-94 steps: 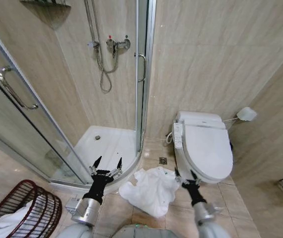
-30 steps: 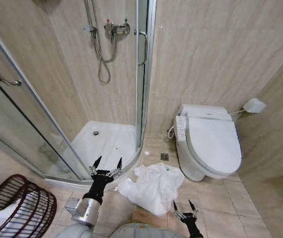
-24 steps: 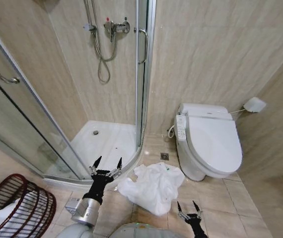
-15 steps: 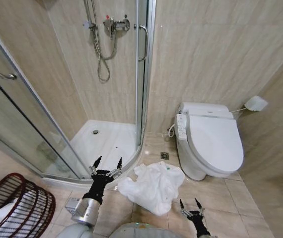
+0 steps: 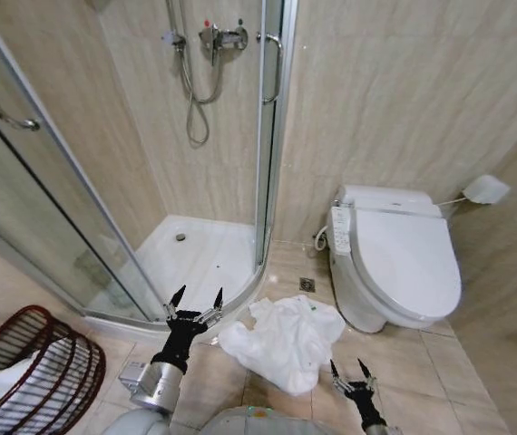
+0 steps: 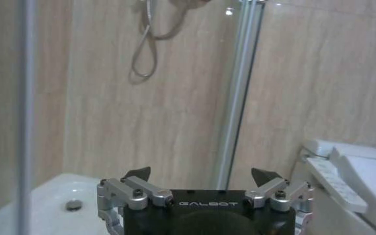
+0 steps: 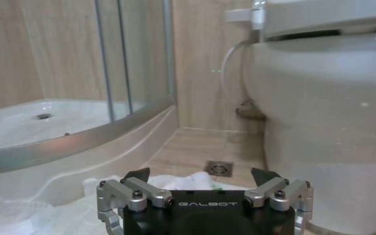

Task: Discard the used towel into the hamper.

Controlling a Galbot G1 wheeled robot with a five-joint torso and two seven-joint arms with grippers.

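The white towel's outer edges lie loose and flat on the tiles, so the robot's right gripper will next grab the towel by a raised fold (image 5: 306, 328) (image 7: 198, 181).
A crumpled white towel (image 5: 286, 340) lies on the tiled floor between the shower base and the toilet; its edge also shows as the towel (image 7: 195, 180) just beyond my right gripper. The dark wicker hamper (image 5: 54, 349) stands at the lower left with white cloth inside. My left gripper (image 5: 196, 297) is open, held up to the left of the towel, near the shower's curved sill. My right gripper (image 5: 352, 367) is open and low, just to the right of the towel's near edge. In the wrist views both the left gripper (image 6: 201, 172) and the right gripper (image 7: 199, 172) hold nothing.
A white toilet (image 5: 399, 263) with its lid down stands to the right. The glass shower enclosure (image 5: 272, 145) with a white tray (image 5: 199, 258) fills the left and centre. A floor drain (image 5: 307, 284) sits beyond the towel. Bare tiles lie to the right of the towel.
The whole view has shifted a little as the camera moved. My right gripper has come down from beside the toilet to floor level near the towel. The left gripper holds its place.
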